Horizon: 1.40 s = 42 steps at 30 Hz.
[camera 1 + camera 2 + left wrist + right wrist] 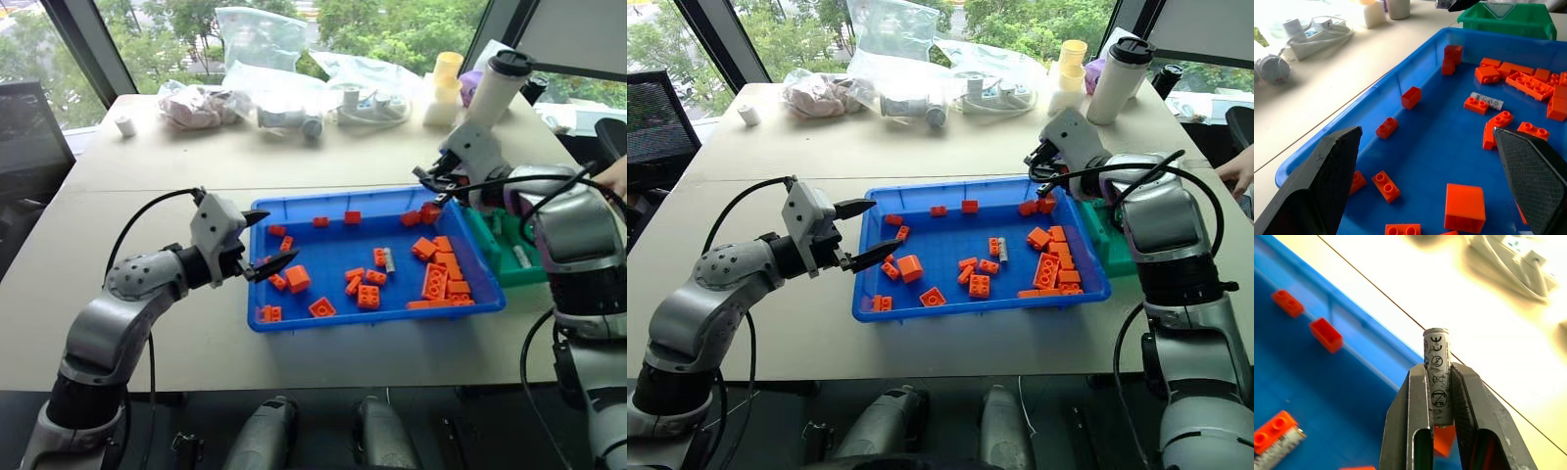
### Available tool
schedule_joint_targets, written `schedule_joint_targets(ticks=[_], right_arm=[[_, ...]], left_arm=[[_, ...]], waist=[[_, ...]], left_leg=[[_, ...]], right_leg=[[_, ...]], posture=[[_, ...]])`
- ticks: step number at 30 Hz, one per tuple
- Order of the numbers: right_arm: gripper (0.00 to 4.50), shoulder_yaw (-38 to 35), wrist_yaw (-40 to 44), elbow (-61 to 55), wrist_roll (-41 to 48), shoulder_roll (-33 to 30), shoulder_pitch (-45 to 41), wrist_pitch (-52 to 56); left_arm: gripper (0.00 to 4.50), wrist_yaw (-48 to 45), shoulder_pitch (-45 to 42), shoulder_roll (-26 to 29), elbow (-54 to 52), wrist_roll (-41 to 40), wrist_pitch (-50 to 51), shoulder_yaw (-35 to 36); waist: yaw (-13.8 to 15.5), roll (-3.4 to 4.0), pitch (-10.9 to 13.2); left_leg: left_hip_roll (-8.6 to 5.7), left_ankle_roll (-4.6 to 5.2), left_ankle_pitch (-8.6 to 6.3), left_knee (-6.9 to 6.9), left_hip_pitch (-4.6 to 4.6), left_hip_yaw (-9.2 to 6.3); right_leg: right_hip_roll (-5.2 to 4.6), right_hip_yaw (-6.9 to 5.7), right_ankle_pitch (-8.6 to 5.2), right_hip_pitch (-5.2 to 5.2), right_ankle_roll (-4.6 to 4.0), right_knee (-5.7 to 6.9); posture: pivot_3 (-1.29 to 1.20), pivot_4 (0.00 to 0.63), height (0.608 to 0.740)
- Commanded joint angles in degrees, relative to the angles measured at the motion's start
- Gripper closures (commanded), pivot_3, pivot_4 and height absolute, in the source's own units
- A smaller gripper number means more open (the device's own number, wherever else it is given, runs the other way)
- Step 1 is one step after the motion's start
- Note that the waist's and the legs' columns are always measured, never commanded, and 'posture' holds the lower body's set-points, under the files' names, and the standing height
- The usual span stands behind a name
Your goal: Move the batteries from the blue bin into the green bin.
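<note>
My right gripper should stay closed on the battery and needs to move about 9 cm across, over the green bin (509,262), and about 3 cm down before letting go, because the battery is hanging above the blue bin's far rim.
The blue bin (376,317) lies on the table in front of me, strewn with orange bricks (436,279). One battery (389,259) lies among them near the middle, also visible as a silver cylinder (1487,101). My right gripper (1439,369) is shut on another battery (1436,347), which stands upright between its fingers. That gripper (426,181) hovers over the blue bin's far right corner. The green bin (509,262) sits against the blue bin's right side, partly hidden by my right arm, with a grey cylinder (522,257) inside. My left gripper (279,236) is open at the blue bin's left rim.
A white tumbler with a black lid (500,83), plastic bags (260,39) and white cables (372,103) crowd the table's far side. A small white roll (125,125) stands at the far left. A person's hand (1239,171) shows at the right edge.
</note>
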Motion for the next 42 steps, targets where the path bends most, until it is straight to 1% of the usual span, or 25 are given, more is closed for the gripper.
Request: schedule_joint_targets(ticks=[1,3,6,12,13,14,18,20,22,25,27,30,33,38,42], right_arm=[[4.46,-4.1,-1.0,3.2,-1.9,-6.0,1.5,-3.0],[4.46,-4.8,-0.7,5.1,-2.3,-8.7,3.5,-4.7],[4.46,-5.5,0.1,5.4,-1.9,-10.9,6.9,-6.3],[4.46,-7.4,2.4,4.5,-0.1,-12.0,10.3,-7.2],[3.41,-7.7,2.3,4.5,0.1,-11.8,10.3,-7.0],[3.00,-7.7,2.3,4.2,0.2,-11.8,10.4,-7.0],[0.95,-8.3,2.1,2.9,0.5,-11.9,10.0,-6.4],[0.01,-8.4,2.3,1.5,0.8,-12.0,9.5,-5.9],[0.01,-9.2,3.4,-1.0,2.9,-11.1,8.3,-4.6],[0.01,-9.7,5.3,-8.2,8.4,-8.6,5.9,1.1],[0.01,-8.3,5.6,-12.4,9.9,-7.6,6.4,3.8],[0.01,-5.5,4.1,-18.4,11.7,-4.1,8.8,7.7],[0.01,-3.4,2.0,-20.6,11.7,-1.4,10.7,9.9],[0.01,3.2,-0.9,-22.0,9.2,1.3,16.2,9.4],[0.01,4.6,-2.2,-21.7,10.4,4.6,17.7,10.8]], left_arm=[[0.00,-0.9,-2.0,-0.5,0.6,0.7,-2.5,-0.8],[0.00,-1.3,-2.7,-0.8,1.5,0.9,-2.9,-1.1],[0.00,-2.0,-3.2,-1.0,2.3,1.3,-3.6,-1.6],[0.00,-2.7,-3.9,-1.2,3.4,1.8,-4.2,-2.0],[0.00,-2.8,-3.9,-1.2,3.4,1.8,-4.3,-2.0],[0.00,-2.8,-4.0,-1.2,3.5,1.9,-4.3,-2.0],[0.00,-2.9,-4.0,-1.3,3.6,2.0,-4.3,-2.0],[0.00,-3.0,-3.9,-1.2,3.4,2.1,-4.2,-1.9],[0.00,-3.0,-3.9,-1.2,3.5,2.1,-4.2,-1.7],[0.00,-2.9,-3.7,-1.1,3.1,2.0,-4.0,-1.5],[0.00,-2.8,-3.6,-1.1,2.9,1.9,-3.8,-1.4],[0.00,-2.6,-3.5,-1.1,2.6,1.9,-3.6,-1.3],[0.00,-2.5,-3.2,-1.0,2.3,1.9,-3.5,-1.3],[0.00,-2.2,-2.6,-0.8,1.5,1.6,-3.0,-1.0],[0.00,-1.9,-2.0,-0.7,0.9,1.7,-2.8,-0.9]], waist=[[0.1,0.00,0.0],[0.0,0.00,0.0],[-0.5,0.00,0.0],[-1.5,0.01,0.0],[-1.5,0.02,0.0],[-1.4,0.01,0.0],[-1.3,0.01,0.0],[-1.2,0.01,0.0],[-1.2,0.01,0.0],[-1.6,0.02,0.0],[-1.5,0.02,0.0],[-1.1,0.00,0.0],[-0.6,0.00,0.0],[0.1,0.00,0.0],[-0.2,-0.01,0.0]], left_leg=[[0.00,0.00,0.00,0.00,0.00,0.01],[0.00,0.00,0.00,0.00,-0.01,0.01],[0.02,0.01,0.00,0.00,0.01,0.09],[0.08,0.03,-0.01,-0.01,0.04,0.15],[0.08,0.03,-0.01,-0.01,0.04,0.15],[0.07,0.02,-0.01,-0.01,0.04,0.15],[0.06,0.01,0.00,0.01,0.04,0.14],[0.06,0.01,0.00,0.02,0.04,0.13],[0.06,0.02,-0.01,0.01,0.04,0.13],[0.07,0.03,-0.01,0.00,0.04,0.14],[0.13,0.03,-0.02,-0.02,0.05,0.13],[0.13,0.05,-0.03,-0.02,0.04,0.04],[0.06,0.08,-0.04,0.06,0.04,0.03],[0.01,0.03,-0.02,0.05,0.02,0.04],[0.03,0.03,-0.02,0.04,0.03,0.05]], right_leg=[[0.00,0.00,0.00,0.00,0.00,0.00],[-0.01,0.00,0.00,0.01,0.00,-0.01],[-0.01,0.02,0.00,0.01,0.00,-0.02],[0.02,0.06,0.00,0.00,0.00,0.03],[0.03,0.06,0.00,0.00,0.00,0.03],[0.03,0.06,0.00,0.00,0.00,0.03],[0.02,0.06,0.00,0.01,0.00,0.02],[0.02,0.06,0.00,0.01,0.00,0.02],[0.01,0.06,0.00,0.01,0.00,0.02],[0.02,0.08,0.00,-0.01,0.00,0.03],[0.10,0.09,0.00,-0.02,0.00,0.03],[0.12,0.06,0.00,0.01,0.00,0.01],[0.04,0.06,0.00,0.06,0.00,-0.01],[-0.02,0.06,0.01,0.03,0.02,-0.01],[0.00,0.06,0.01,0.02,0.02,0.00]], posture=[[0.00,0.150,0.740],[0.00,0.150,0.740],[0.00,0.150,0.740],[0.00,0.150,0.740],[0.00,0.150,0.740],[0.00,0.150,0.740],[0.00,0.150,0.740],[0.00,0.150,0.740],[0.00,0.150,0.740],[0.00,0.150,0.740],[0.00,0.150,0.740],[0.00,0.150,0.740],[0.00,0.150,0.740],[0.00,0.150,0.740],[0.00,0.150,0.740]])
